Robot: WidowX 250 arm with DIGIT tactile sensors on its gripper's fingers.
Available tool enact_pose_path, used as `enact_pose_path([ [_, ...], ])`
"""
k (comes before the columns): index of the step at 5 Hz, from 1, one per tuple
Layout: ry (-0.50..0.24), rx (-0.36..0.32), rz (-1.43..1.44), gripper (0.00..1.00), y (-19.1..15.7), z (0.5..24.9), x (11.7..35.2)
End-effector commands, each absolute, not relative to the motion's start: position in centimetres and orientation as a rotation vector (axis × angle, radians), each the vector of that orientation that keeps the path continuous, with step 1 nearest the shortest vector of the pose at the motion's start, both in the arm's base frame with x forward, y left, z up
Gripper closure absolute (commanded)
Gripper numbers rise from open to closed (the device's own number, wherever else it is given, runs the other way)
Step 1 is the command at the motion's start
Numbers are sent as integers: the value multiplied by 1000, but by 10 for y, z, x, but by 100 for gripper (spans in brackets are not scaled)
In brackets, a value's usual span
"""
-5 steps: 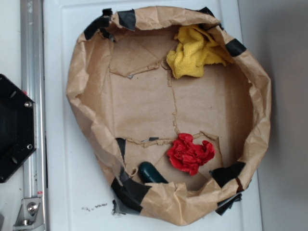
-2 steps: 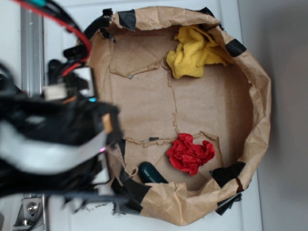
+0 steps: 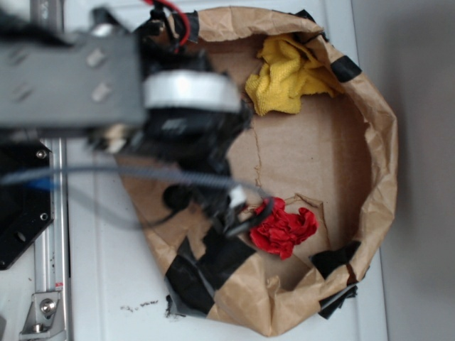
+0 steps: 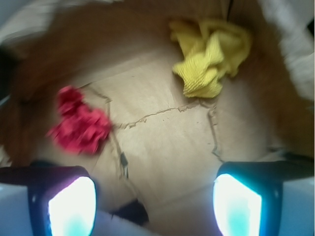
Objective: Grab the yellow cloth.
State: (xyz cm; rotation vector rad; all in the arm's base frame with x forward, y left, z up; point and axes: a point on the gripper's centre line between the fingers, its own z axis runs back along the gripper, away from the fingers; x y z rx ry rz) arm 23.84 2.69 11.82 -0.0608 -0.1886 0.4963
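Note:
The gripper takes hold of the yellow cloth by its bunched fold [image 3: 278, 79] next, to lift it off the bottom of the paper basin.
The yellow cloth [image 3: 288, 74] lies crumpled at the far top of the brown paper basin [image 3: 384, 142], against its wall. In the wrist view the yellow cloth [image 4: 211, 54] is at the upper right, well ahead of my fingers. My gripper [image 3: 210, 160] hangs over the left side of the basin, blurred. Seen from the wrist, the gripper [image 4: 155, 196] is open, both fingers [image 4: 238, 206] wide apart with only the paper floor between them. It is well apart from the yellow cloth.
A smaller red cloth [image 3: 284, 227] lies near the lower basin wall; the red cloth [image 4: 78, 123] is at the left in the wrist view. A dark object [image 4: 130, 211] shows low between my fingers. Black tape [image 3: 213, 263] patches the crumpled rim. A black plate [image 3: 21, 199] sits at the left.
My arm has swung in from the left and now reaches over the left half of the basin. The lower-left basin wall looks pushed flatter. Both cloths stay where they were.

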Motion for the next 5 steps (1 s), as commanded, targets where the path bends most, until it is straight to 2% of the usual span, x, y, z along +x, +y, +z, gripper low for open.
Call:
enact_pose_path([
  [1,-226,-103,731,0,68,109,278],
  [2,-199,-68,771,0,75,77,296],
  [3,-183,2,787,0,81,50,308],
  [4,-239,69,850,0,79,31,316],
  [5,-245,85,880,100,76,21,315],
])
